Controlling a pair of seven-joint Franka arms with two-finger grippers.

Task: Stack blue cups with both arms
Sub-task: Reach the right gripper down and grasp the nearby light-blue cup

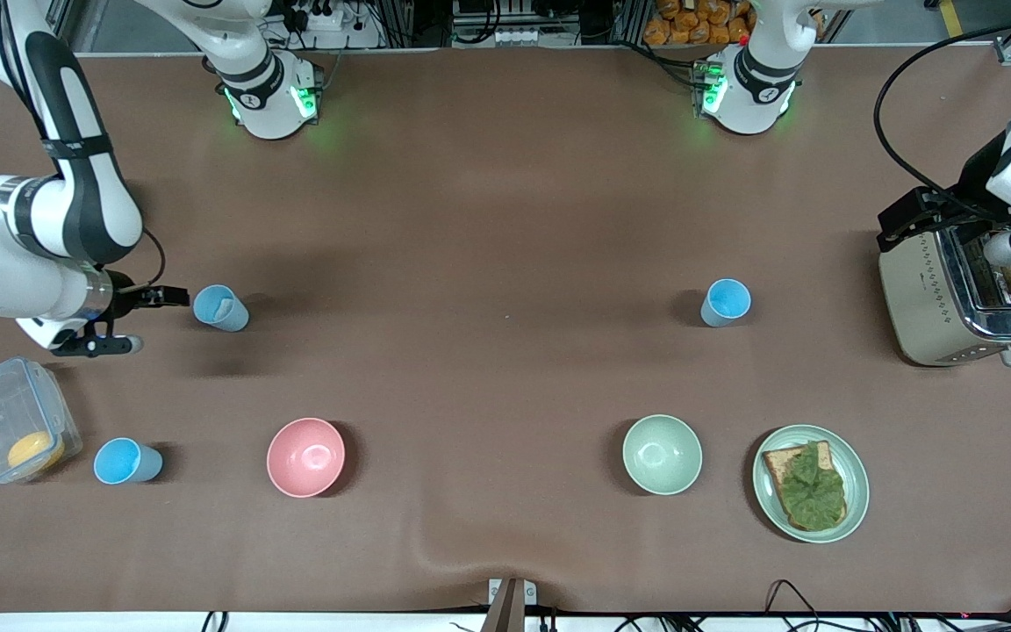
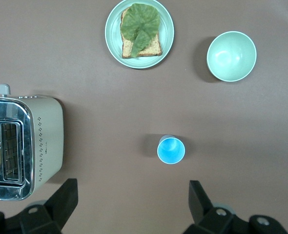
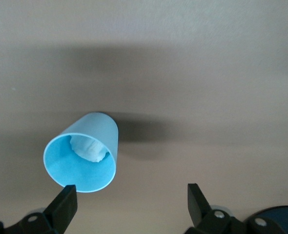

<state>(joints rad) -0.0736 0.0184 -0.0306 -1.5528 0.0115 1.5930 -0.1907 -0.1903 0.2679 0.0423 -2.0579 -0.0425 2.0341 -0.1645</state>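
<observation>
The right gripper grabs the cup with the white patch by its rim point(image 1: 219, 320) point(image 3: 113, 173) next, to stack the cup with the other blue cups.
Three blue cups stand upright on the brown table. The one with a white patch inside point(image 1: 220, 307) is toward the right arm's end and also shows in the right wrist view point(image 3: 83, 153). My right gripper point(image 1: 141, 320) is open and low beside this cup, which lies just outside one fingertip point(image 3: 66, 200) and not between the jaws. A second cup point(image 1: 126, 461) stands nearer the front camera. A third cup point(image 1: 725, 303) stands toward the left arm's end and shows in the left wrist view point(image 2: 171, 150). My left gripper point(image 2: 133, 195) is open and empty, up beside the toaster.
A clear lidded box point(image 1: 14, 421) with an orange thing in it stands by the second cup. There are also a pink bowl point(image 1: 305, 456), a pale green bowl point(image 1: 662, 454), a plate point(image 1: 856, 465) with toast and lettuce, and a toaster point(image 1: 953, 290) at the left arm's end.
</observation>
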